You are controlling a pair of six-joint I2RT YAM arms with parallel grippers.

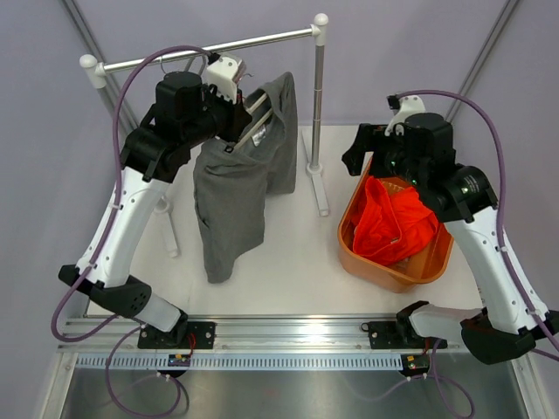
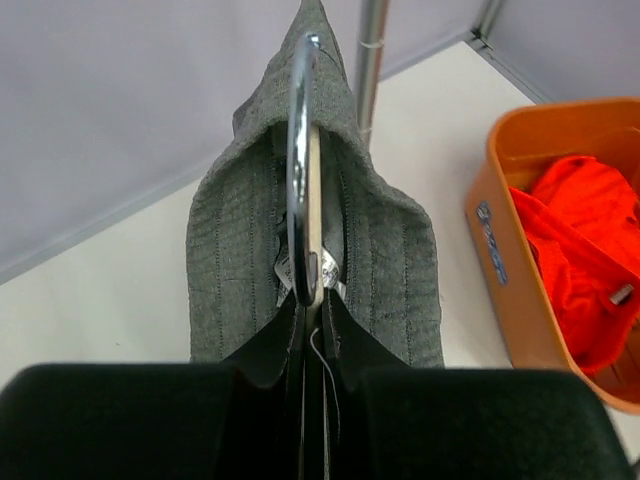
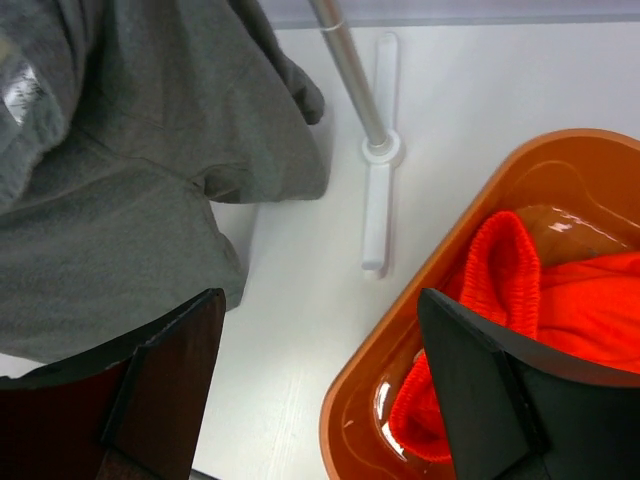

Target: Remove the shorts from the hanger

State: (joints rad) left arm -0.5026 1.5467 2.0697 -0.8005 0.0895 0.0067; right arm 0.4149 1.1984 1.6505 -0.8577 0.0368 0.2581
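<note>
The grey shorts [image 1: 231, 201] need to be pulled off the hanger. My right gripper will next grab them by the waistband edge at the hanger's far end [image 1: 282, 85].
The grey shorts [image 1: 231, 201] hang on a wooden hanger [image 2: 300, 150], held in the air in front of the rack rail. My left gripper [image 1: 240, 122] is shut on the hanger's near end; in the left wrist view its fingers [image 2: 345, 330] pinch the hanger, with the grey shorts [image 2: 390, 260] draped on both sides. The orange-red shorts [image 1: 393, 223] lie crumpled in the orange basin [image 1: 384, 271]. My right gripper [image 1: 360, 161] is open and empty above the basin's left rim [image 3: 400, 350], between the grey shorts [image 3: 120, 200] and the orange-red shorts [image 3: 560, 290].
A white rack with a horizontal rail [image 1: 218, 48] stands at the back. Its right post [image 1: 319, 96] and flat foot [image 1: 316, 188] stand between the grey shorts and the basin. A second foot [image 1: 168, 223] is at the left. Grey walls surround the white table.
</note>
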